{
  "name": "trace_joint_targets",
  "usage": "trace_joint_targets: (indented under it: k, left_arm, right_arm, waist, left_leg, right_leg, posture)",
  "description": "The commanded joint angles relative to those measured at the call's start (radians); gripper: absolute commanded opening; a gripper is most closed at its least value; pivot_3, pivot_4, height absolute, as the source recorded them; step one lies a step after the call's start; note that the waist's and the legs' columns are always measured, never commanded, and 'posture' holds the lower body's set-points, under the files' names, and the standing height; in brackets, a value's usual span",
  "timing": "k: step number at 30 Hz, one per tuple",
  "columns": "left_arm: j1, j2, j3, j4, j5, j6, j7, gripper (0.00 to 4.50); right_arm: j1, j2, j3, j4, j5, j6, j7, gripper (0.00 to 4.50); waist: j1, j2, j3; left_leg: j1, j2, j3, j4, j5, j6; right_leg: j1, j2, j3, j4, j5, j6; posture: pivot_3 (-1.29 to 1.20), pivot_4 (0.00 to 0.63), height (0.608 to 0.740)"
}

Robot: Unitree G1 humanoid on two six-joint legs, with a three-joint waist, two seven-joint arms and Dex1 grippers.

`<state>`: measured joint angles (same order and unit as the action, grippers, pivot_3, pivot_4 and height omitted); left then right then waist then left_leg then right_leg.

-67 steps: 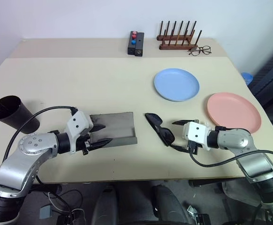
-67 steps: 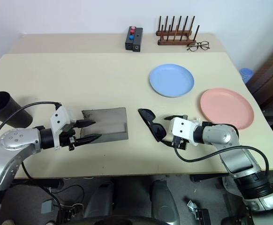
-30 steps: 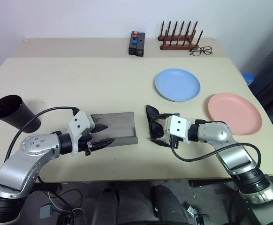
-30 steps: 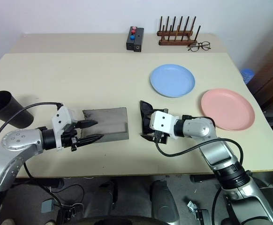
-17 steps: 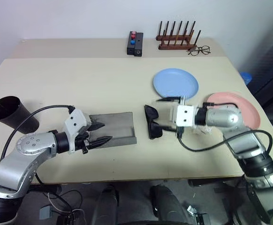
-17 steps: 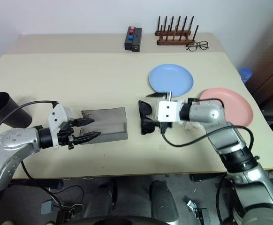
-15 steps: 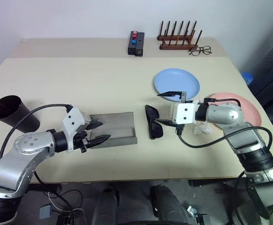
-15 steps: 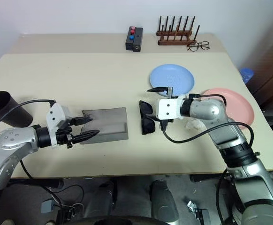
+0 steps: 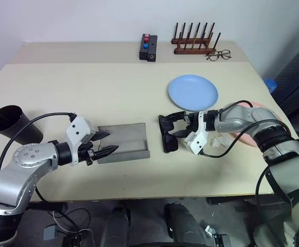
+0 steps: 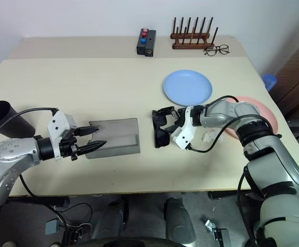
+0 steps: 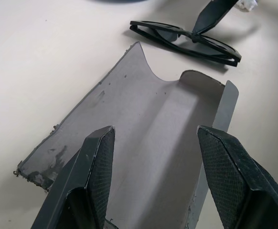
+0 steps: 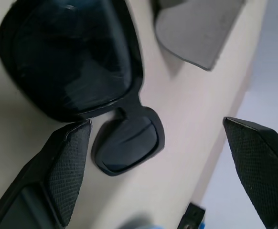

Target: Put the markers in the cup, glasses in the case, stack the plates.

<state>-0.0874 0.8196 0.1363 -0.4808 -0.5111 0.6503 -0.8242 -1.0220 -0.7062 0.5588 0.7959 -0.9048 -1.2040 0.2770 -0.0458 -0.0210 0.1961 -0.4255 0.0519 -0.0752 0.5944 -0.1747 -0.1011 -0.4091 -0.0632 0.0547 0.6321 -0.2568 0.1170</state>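
Observation:
Next, my right gripper grabs the black glasses by the narrow bridge (image 9: 165, 133) (image 12: 130, 104) between the lenses, since the broad dark lenses spread out at either end.
The black glasses (image 9: 166, 135) lie folded on the table, just right of the open grey case (image 9: 125, 141). My right gripper (image 9: 176, 124) reaches in from the right and is open, one fingertip (image 11: 210, 14) down at the glasses' bridge. My left gripper (image 9: 102, 143) is open at the case's left end, its fingers (image 11: 97, 162) over the lining. The black cup (image 9: 8, 123) stands at the far left. The blue plate (image 9: 193, 92) lies apart from the pink plate (image 10: 269, 117), which my right arm partly covers. The markers are out of view.
A small white crumpled scrap (image 9: 219, 141) lies under my right forearm. At the table's back stand a black box with red and blue buttons (image 9: 149, 47), a wooden peg rack (image 9: 194, 43) and clear spectacles (image 9: 219, 54).
My right wrist has rolled and the arm has swung out to the right, so the gripper now reaches the glasses from the side. The glasses still lie along the case's end.

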Motion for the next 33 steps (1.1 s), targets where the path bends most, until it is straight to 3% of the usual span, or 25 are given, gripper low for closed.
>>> trace_joint_targets:
  k: [1, 7, 8, 11, 17, 25, 26, 28, 30, 33]
  left_arm:
    - [0.0, 0.009, 0.023, -0.035, -0.01, 0.0, 0.005, 2.79]
    - [0.005, 0.009, 0.029, -0.04, -0.015, 0.006, 0.005, 2.79]
    - [0.006, 0.009, 0.034, -0.042, -0.021, 0.009, 0.005, 2.81]
    - [0.001, 0.009, 0.053, -0.048, -0.045, 0.025, 0.003, 2.81]
    - [-0.003, 0.013, 0.063, -0.054, -0.062, 0.039, 0.007, 2.81]
    - [0.002, 0.016, 0.062, -0.067, -0.069, 0.049, 0.009, 2.81]
    - [0.002, 0.018, 0.066, -0.067, -0.069, 0.049, 0.01, 2.81]
    - [-0.001, 0.023, 0.088, -0.053, -0.064, 0.046, 0.019, 2.81]
    - [-0.006, 0.029, 0.114, -0.026, -0.052, 0.036, 0.031, 2.81]
    - [-0.019, 0.035, 0.132, 0.022, -0.006, -0.005, 0.056, 2.81]
  right_arm:
    - [-0.078, 0.012, 0.043, 0.029, -0.094, -0.046, -0.116, 4.5]
    - [-0.159, 0.031, 0.152, 0.067, -0.245, -0.07, -0.27, 4.5]
    - [-0.171, 0.035, 0.168, 0.072, -0.266, -0.071, -0.294, 4.25]
    - [-0.198, 0.049, 0.211, 0.103, -0.307, -0.064, -0.341, 3.18]
    - [-0.215, 0.067, 0.24, 0.166, -0.296, -0.064, -0.362, 0.14]
    - [-0.215, 0.057, 0.222, 0.204, -0.202, -0.098, -0.269, 0.06]
    - [-0.22, 0.063, 0.201, 0.249, -0.118, -0.115, -0.18, 0.06]
    - [-0.207, 0.085, 0.136, 0.311, 0.201, -0.071, 0.169, 0.06]
    - [-0.12, 0.058, 0.096, 0.073, 0.588, 0.22, 0.571, 0.06]
    - [-0.027, 0.015, 0.043, -0.313, 0.824, 0.64, 0.851, 0.06]
  waist:
    - [0.0, 0.0, 0.0]
    - [0.001, 0.0, 0.0]
    - [0.0, 0.0, 0.0]
    - [0.0, 0.0, 0.0]
    - [0.0, 0.0, 0.0]
    - [0.0, 0.0, 0.0]
    - [0.0, 0.0, 0.0]
    - [0.0, 0.0, 0.0]
    - [-0.001, 0.0, 0.0]
    - [0.002, 0.002, 0.001]
  left_leg:
    - [0.0, 0.0, 0.0, 0.0, 0.0, 0.0]
    - [0.0, 0.0, 0.0, 0.0, 0.0, 0.0]
    - [0.0, 0.0, 0.0, 0.0, 0.0, 0.0]
    - [0.0, 0.0, 0.0, 0.0, 0.0, 0.0]
    - [0.001, 0.0, 0.0, 0.0, 0.0, 0.0]
    - [0.001, 0.0, 0.0, 0.0, 0.0, 0.0]
    - [0.001, 0.0, 0.0, 0.0, 0.0, 0.0]
    - [0.002, 0.0, 0.0, 0.0, 0.0, 0.0]
    - [0.003, 0.0, 0.0, 0.0, 0.0, 0.0]
    - [0.006, 0.0, -0.001, 0.0, 0.0, 0.001]
  right_leg:
    - [0.0, 0.0, 0.0, 0.0, 0.0, 0.0]
    - [0.0, 0.0, 0.0, 0.0, 0.0, 0.0]
    - [0.0, 0.0, 0.0, 0.0, 0.0, 0.0]
    - [0.0, 0.0, 0.0, 0.001, 0.0, 0.0]
    - [0.0, 0.0, 0.0, 0.002, 0.0, 0.0]
    - [0.0, 0.0, 0.0, 0.002, 0.0, 0.0]
    - [0.001, 0.0, 0.0, 0.002, 0.0, 0.0]
    - [0.001, 0.0, 0.0, 0.002, 0.0, 0.0]
    - [0.003, 0.0, 0.0, 0.002, 0.0, 0.0]
    - [0.006, 0.0, 0.0, 0.005, 0.002, 0.004]
  posture:
    - [0.0, 0.15, 0.738]
    - [0.0, 0.15, 0.738]
    - [0.0, 0.15, 0.738]
    - [0.0, 0.15, 0.738]
    - [0.0, 0.15, 0.738]
    - [0.0, 0.15, 0.738]
    - [0.0, 0.15, 0.738]
    - [0.0, 0.15, 0.738]
    - [0.0, 0.15, 0.738]
    - [0.0, 0.15, 0.738]
